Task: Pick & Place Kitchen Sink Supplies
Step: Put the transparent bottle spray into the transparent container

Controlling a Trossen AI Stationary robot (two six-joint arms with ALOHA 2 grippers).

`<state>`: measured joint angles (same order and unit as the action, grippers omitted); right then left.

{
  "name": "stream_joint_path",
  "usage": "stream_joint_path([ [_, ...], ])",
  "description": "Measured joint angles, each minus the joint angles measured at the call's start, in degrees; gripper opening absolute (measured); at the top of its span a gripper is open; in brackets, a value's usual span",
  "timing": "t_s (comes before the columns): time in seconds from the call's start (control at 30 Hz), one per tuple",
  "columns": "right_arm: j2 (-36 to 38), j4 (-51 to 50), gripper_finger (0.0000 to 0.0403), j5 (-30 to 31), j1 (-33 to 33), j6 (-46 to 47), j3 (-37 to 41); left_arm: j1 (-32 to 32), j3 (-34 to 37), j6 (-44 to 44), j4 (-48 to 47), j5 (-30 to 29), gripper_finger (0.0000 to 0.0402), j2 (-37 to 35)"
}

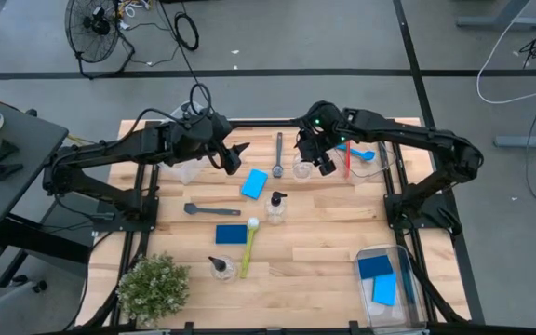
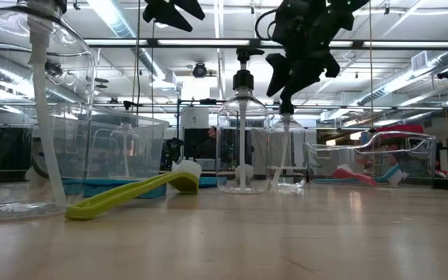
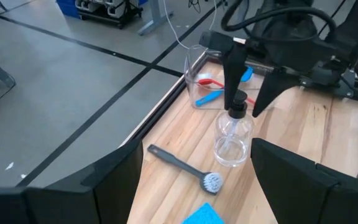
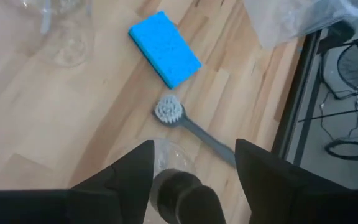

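I need to grab the small clear bottle next by its black pump collar (image 4: 174, 190) with my right gripper, to put the bottle away in the clear bin (image 4: 291, 18).
My right gripper (image 1: 322, 166) hangs open over a small clear bottle (image 1: 302, 168) near the table's far edge. Its fingers stand on either side of the bottle's black top (image 4: 182, 193), and I see no touch. The left wrist view shows those fingers (image 3: 232, 74) straddling the same top (image 3: 238, 107). My left gripper (image 1: 234, 158) waits open in the air to the left and holds nothing. On the table are a grey brush (image 1: 278, 154), a blue sponge (image 1: 255, 183), a second bottle (image 1: 276, 207), a dark brush (image 1: 212, 210), another sponge (image 1: 231, 233) and a yellow-green brush (image 1: 248, 244).
A clear bin (image 1: 377, 160) at the far right holds a red and a blue brush. Another bin (image 1: 400, 279) at the near right holds blue sponges. A clear bin (image 1: 186, 170) stands under the left arm. A third bottle (image 1: 221, 268) and a potted plant (image 1: 154, 284) stand near the front edge.
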<state>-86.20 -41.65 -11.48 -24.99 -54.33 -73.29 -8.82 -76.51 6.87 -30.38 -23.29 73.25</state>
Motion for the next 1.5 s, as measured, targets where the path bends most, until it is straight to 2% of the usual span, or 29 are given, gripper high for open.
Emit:
stream_joint_path([
  [0.17, 0.62, -0.17, 0.0226, 1.15, -0.62, 0.74, 0.06, 0.00, 0.00, 0.00, -0.89, -0.02, 0.0305, 0.00],
  [0.43, 6.36, -0.42, 0.0226, -2.74, -0.59, 15.92, 0.06, 0.00, 0.00, 0.00, -1.45, -0.22, 0.0305, 0.00],
  [0.73, 10.19, -11.47, 0.0226, -2.77, -0.59, 24.11, 0.14, 0.00, 0.00, 0.02, -1.39, -0.66, 0.0305, 0.00],
  [0.87, 10.19, -11.89, 0.0226, -2.52, -0.57, 27.80, 3.35, 0.00, 0.00, 0.01, -1.34, -0.65, 0.0305, 0.00],
  [0.97, 10.17, -8.69, 0.0226, -2.21, -0.57, 30.39, 7.59, 0.00, 0.00, 0.02, -1.34, -0.65, 0.0305, 0.00],
  [1.17, 10.10, 2.05, 0.0226, 5.86, -0.57, 35.19, 13.84, 0.00, 0.00, 0.00, -1.32, -0.63, 0.0305, 0.00],
  [1.33, 10.11, 12.74, 0.0226, 6.53, -0.54, 38.78, 16.58, 0.00, 0.00, 0.02, -1.28, -0.65, 0.0305, 0.00],
  [1.5, 10.11, 18.90, 0.0226, 6.55, -0.55, 39.08, 19.07, 0.00, 0.00, 0.02, -1.25, -0.64, 0.0305, 0.00],
])
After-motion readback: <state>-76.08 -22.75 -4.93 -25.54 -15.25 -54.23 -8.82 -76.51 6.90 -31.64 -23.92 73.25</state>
